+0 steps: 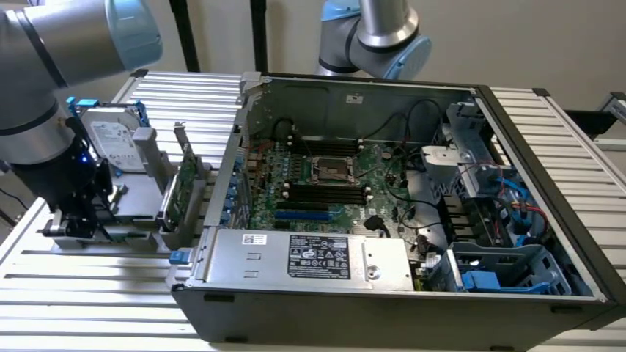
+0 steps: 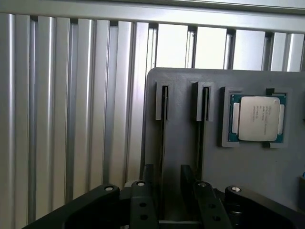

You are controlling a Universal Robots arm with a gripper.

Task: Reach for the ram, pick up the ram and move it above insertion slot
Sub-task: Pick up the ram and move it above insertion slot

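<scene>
The holder's raised bracket wraps closely around the end of the ram (image 2: 163, 138), so my gripper should next grab the ram by the open middle part of its sides.
In the wrist view the ram (image 2: 163, 138) shows edge-on as a thin dark strip standing in a slot of a grey holder block (image 2: 181, 95). A second thin stick (image 2: 202, 129) stands in the neighbouring slot. My gripper (image 2: 167, 179) is open, with a black finger (image 2: 147, 179) on either side of the first stick, and there are gaps between fingers and stick. In the exterior view the gripper (image 1: 83, 220) sits low over the holder at that view's left, outside the computer case. The black memory slots (image 1: 323, 194) lie on the motherboard inside the case.
A processor chip (image 2: 257, 118) rests in a recess of the holder. A silver hard drive (image 1: 113, 139) and a green expansion card (image 1: 181, 194) stand between the gripper and the open case (image 1: 547, 169). A second arm's joint (image 1: 386, 37) hangs behind the case. The ribbed aluminium table (image 1: 98, 293) surrounds everything.
</scene>
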